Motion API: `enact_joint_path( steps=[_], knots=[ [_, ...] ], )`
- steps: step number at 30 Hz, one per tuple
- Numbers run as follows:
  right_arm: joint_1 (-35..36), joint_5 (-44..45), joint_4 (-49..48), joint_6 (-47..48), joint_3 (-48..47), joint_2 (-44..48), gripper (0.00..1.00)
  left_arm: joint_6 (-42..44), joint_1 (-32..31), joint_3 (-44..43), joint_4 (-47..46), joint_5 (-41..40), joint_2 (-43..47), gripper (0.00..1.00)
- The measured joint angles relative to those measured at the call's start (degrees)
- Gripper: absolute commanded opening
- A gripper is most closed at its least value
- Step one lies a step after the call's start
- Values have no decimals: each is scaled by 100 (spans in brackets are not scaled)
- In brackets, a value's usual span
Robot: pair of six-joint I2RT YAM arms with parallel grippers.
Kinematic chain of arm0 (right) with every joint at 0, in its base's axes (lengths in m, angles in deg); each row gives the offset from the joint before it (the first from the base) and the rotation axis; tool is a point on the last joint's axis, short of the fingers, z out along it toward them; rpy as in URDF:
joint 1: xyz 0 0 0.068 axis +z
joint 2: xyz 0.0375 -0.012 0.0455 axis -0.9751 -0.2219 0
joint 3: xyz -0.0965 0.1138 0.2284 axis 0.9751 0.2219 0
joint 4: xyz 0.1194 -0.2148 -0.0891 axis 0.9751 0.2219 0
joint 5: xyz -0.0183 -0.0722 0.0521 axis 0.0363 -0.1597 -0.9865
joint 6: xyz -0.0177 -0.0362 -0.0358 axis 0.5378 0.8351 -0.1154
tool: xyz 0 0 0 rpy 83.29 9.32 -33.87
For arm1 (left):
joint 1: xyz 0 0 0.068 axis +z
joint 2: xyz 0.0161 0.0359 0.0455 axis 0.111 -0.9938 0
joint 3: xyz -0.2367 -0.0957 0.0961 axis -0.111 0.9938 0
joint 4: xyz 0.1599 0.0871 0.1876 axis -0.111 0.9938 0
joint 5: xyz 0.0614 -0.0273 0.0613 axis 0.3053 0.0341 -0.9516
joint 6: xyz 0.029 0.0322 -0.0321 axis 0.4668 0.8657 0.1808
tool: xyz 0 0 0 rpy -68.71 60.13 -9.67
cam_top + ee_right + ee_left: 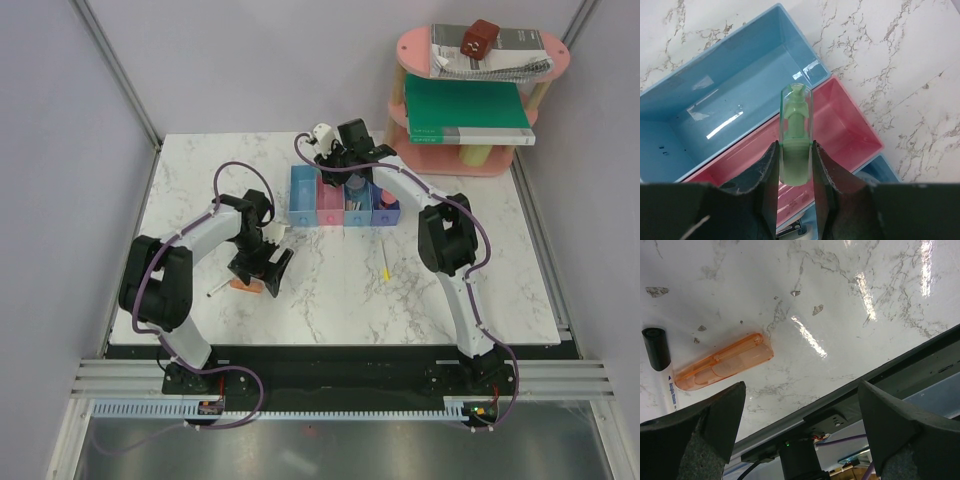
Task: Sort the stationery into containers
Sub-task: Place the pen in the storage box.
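Observation:
The green cap-shaped piece [795, 135] hangs mostly over the pink bin's open, empty bottom and would rest inside, so it is time to open my right gripper.
My right gripper [795, 150] is shut on the green cap-shaped piece [795, 135] and holds it over the row of bins [343, 200]. It is above the pink bin [840, 130], near the wall shared with the left light blue bin [730, 105]. My left gripper [800, 390] is open and empty, low over the table. The orange stick [722, 365] lies just beyond its left finger. The black-capped pen [657, 347] lies beside the stick. The thin yellow pen [386, 262] lies on the table in front of the bins. Small items lie in the two right bins.
A pink three-tier oval shelf [480, 60] stands at the back right with a green book [465, 110], grey and white papers [500, 50] and a small dark red object on it. The table's front edge [850, 390] runs close under my left gripper.

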Motion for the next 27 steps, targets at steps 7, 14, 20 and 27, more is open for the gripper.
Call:
enact_joint_path(
  steps=[7,14,20,27],
  knots=[
    [9,24,-68,-31,0,-42,32,-7,0,0,-2,-22,-155,100],
    [9,70,-195,-50,105,-42,48,-90,0,2,0,-179,-542,100],
    [9,85,-232,-48,369,-39,52,-153,0,28,-24,-339,-658,100],
    [31,76,-254,-48,614,170,54,-166,0,120,-68,-682,-660,100]
  ],
)
